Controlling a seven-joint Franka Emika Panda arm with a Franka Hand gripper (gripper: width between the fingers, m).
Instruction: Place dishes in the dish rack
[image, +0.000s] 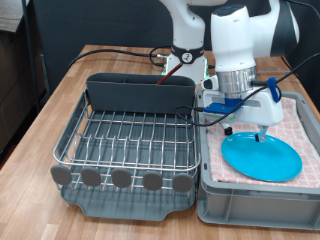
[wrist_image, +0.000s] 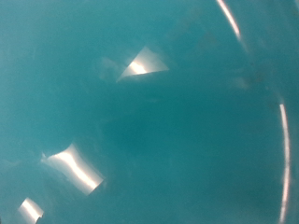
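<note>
My fingers reach down on both sides of the plate's near rim (image: 240, 136), inside it and over the pink cloth. My gripper should close now, as it would hold the plate.
The round light-blue plate (image: 262, 157) lies flat in the grey bin lined with pink checked cloth (image: 300, 125) at the exterior view's right. My gripper (image: 258, 128) is low over the plate's near edge, the one closest to my base, with one finger inside the rim and the other outside it. The wrist view is filled by the plate's blue surface (wrist_image: 149, 121) with bright glints, and no fingers show there. The dish rack (image: 125, 135), a silver wire grid on a dark grey tray, stands to the left of the bin with nothing on its grid. The white cup is out of view, and the wooden spoon's handle sticks up out of the rack's grey caddy.
The rack's grey caddy (image: 140, 95) rises along its far side, and round grey discs (image: 120, 178) line its front. The robot base (image: 185, 55) and cables sit behind the rack. Both containers stand on a wooden table (image: 60, 100).
</note>
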